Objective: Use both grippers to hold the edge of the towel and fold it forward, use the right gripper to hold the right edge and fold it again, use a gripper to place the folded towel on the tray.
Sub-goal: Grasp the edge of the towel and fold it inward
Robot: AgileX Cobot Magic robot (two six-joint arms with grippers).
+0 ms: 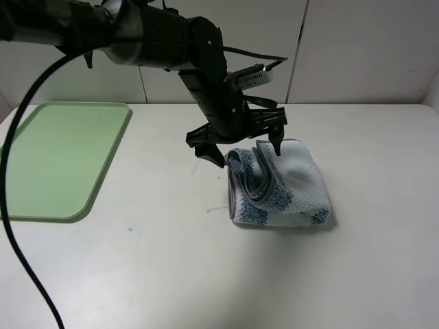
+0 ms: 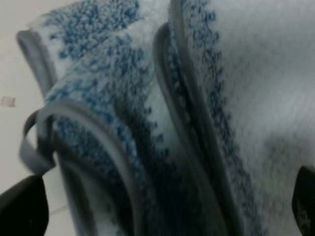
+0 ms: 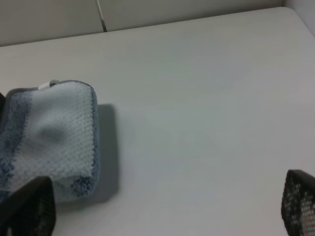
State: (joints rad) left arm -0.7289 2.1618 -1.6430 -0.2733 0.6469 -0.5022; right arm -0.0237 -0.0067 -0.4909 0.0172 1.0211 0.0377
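Note:
My left gripper takes the folded towel by its raised folds with the curled grey hem next, to put the towel on the tray.
The towel, white with blue-grey stripes, lies folded into a thick bundle on the white table, right of the middle. Its grey hem curls up along the bundle's left side. My left gripper hangs just above that side, open, one finger on either side of the raised folds and nothing held. In the left wrist view the towel fills the frame, its hem running between the left gripper's spread fingers. My right gripper is open over bare table, the towel off to one side. The pale green tray lies at the far left, empty.
A black cable from the left arm loops down over the tray's near side and the table's left front. The table's back edge meets a white panelled wall. The right arm does not show in the high view.

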